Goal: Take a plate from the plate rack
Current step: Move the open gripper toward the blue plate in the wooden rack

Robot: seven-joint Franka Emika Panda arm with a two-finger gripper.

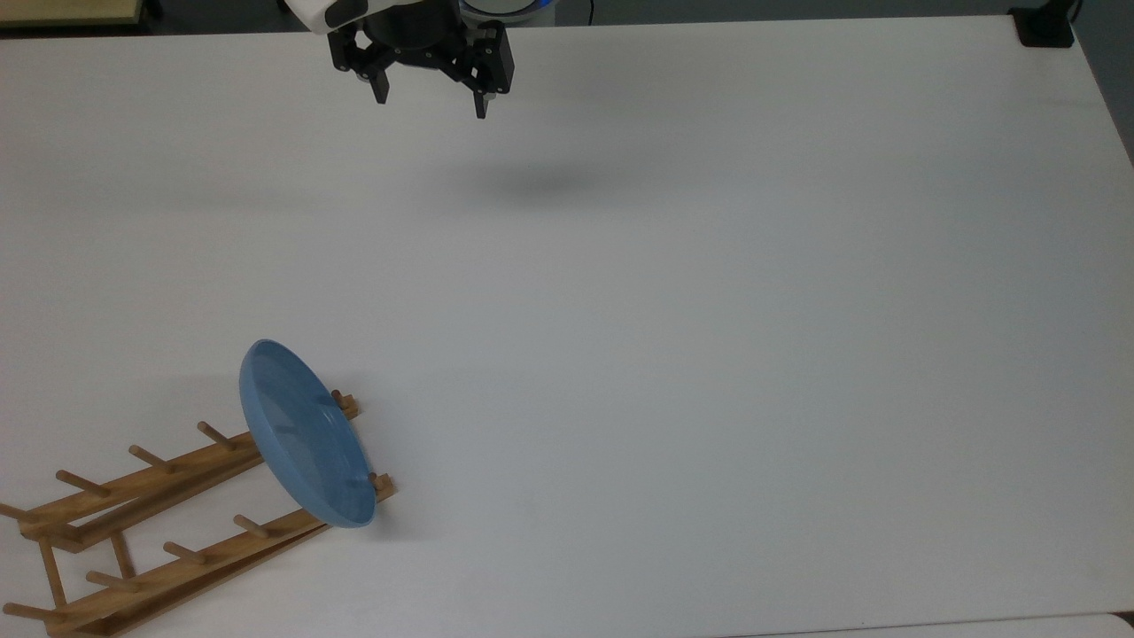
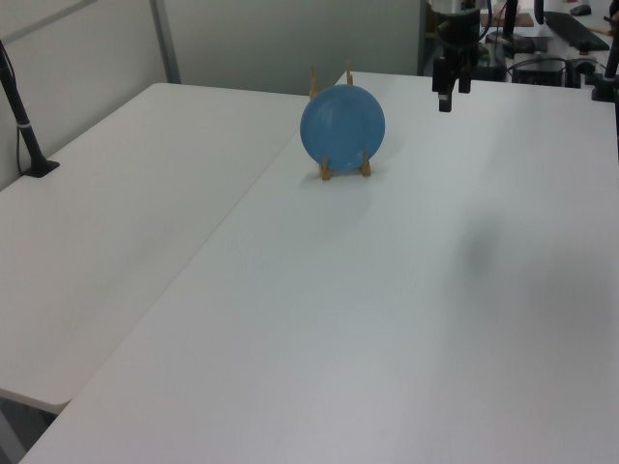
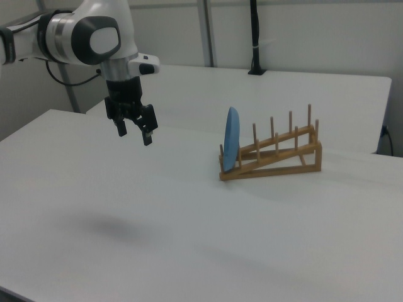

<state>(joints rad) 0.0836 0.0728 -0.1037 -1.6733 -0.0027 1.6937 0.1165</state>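
Observation:
I will next pinch the plate with my gripper by its upper edge (image 2: 342, 87). That edge stands free, while the rack's wooden pegs crowd the plate's lower side.
The light-blue plate (image 1: 303, 434) stands on edge in the end slot of the wooden plate rack (image 1: 159, 514), at the top view's lower left. From the side, the plate (image 3: 232, 139) leans against the pegs of the plate rack (image 3: 277, 154). In the left view the plate (image 2: 342, 127) faces the camera and hides most of the plate rack (image 2: 327, 171). My gripper (image 1: 431, 105) hangs high above the table near the top view's upper edge, far from the plate, open with nothing between its fingers. It also shows as the gripper (image 3: 134, 134) and the gripper (image 2: 449, 96).
The white table (image 1: 664, 310) spreads wide between gripper and rack. A second white table (image 2: 106, 232) adjoins it on the left view's left. A black post base (image 1: 1045, 27) sits at the top view's upper right corner.

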